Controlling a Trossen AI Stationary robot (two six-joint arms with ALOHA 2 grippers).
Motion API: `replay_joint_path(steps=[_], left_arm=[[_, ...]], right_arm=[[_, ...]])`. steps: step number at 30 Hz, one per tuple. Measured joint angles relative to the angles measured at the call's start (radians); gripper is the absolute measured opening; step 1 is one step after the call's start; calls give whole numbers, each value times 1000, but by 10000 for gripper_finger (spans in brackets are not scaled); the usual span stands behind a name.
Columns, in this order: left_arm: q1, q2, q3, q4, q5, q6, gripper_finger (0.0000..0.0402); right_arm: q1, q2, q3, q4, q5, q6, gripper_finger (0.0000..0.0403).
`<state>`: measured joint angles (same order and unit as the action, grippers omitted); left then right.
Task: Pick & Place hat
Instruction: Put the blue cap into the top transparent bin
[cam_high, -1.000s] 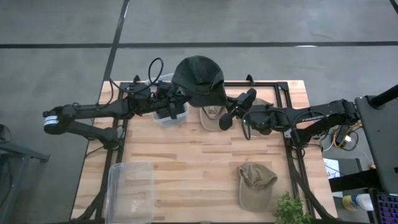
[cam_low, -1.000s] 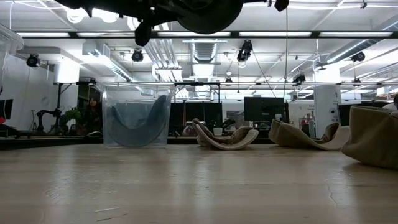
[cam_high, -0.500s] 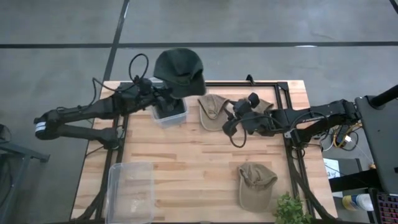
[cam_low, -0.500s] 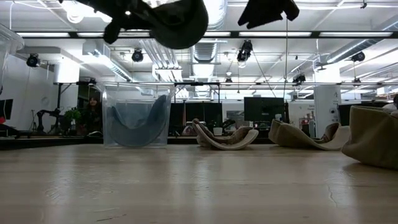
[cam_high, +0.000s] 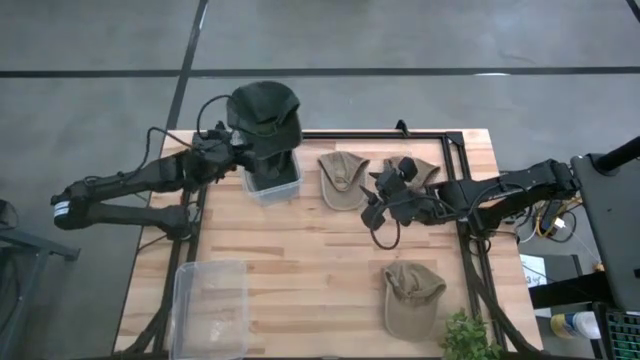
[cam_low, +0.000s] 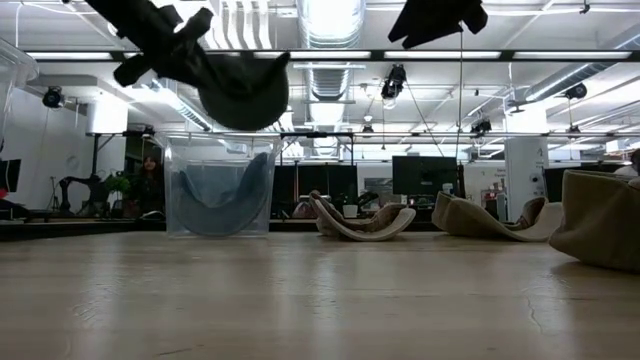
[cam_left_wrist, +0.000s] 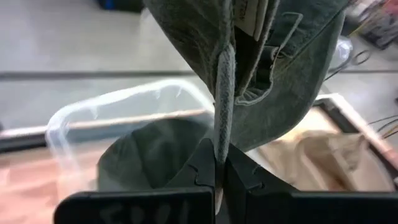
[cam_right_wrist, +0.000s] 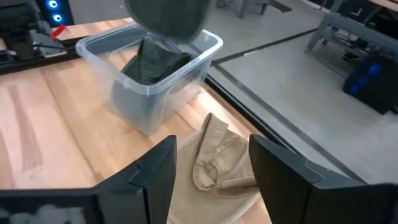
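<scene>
The dark green hat hangs above the bin's rim (cam_left_wrist: 134, 93) in the left wrist view, so my left gripper should keep holding the hat and lower about 9 cm first, then let go of it.
A dark green hat (cam_high: 264, 112) hangs in the air over a clear bin (cam_high: 290, 186) at the table's far left, with my left gripper (cam_high: 236, 150) shut on it. A second dark hat (cam_right_wrist: 152, 62) lies inside the bin. In the low view the held hat (cam_low: 240, 92) hangs just above the bin's rim (cam_low: 218, 138). My right gripper (cam_right_wrist: 211, 174) stands open in the air over a tan hat (cam_right_wrist: 217, 158) lying on the table at the far middle, and touches nothing. My left gripper pinches a thin stiff edge of the dark hat (cam_left_wrist: 222, 127), seemingly the brim seen edge-on, between its two shut fingers (cam_left_wrist: 202, 171). The fingers come from the table's left, slanting down. The hat is lifted clear, its crown (cam_left_wrist: 292, 68) beyond the fingertips and its inside showing.
Two tan hats (cam_high: 342, 180) (cam_high: 415, 168) lie by the far edge, right of the bin; a third (cam_high: 412, 298) lies near the front right. A clear lid or tray (cam_high: 210, 305) sits at the front left, a plant (cam_high: 468, 338) at the front right corner.
My left gripper has carried the dark hat toward the table's left edge, from above the far middle to above the bin, and the hat has turned as it went. The hat has come away from my right gripper, which has stayed over the tan hats.
</scene>
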<state>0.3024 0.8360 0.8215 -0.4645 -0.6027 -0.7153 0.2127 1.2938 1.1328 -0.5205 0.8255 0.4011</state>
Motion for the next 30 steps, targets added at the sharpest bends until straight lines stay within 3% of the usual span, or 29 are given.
replay_joint_path(steps=[3,11,17,22,30], left_arm=[[35,6,-26,-22,26,-84,6],[148,9,-38,-62,282,-198,6],[178,9,-33,-156,310,-251,6],[209,28,-37,-206,490,-252,6],[215,77,-40,-240,518,-252,13]], right_arm=[[15,0,0,0,0,0,189],[56,0,-4,0,1,-5,182],[65,0,-4,0,2,-6,181],[65,0,-9,0,3,-7,178],[65,0,-10,4,4,-7,176]])
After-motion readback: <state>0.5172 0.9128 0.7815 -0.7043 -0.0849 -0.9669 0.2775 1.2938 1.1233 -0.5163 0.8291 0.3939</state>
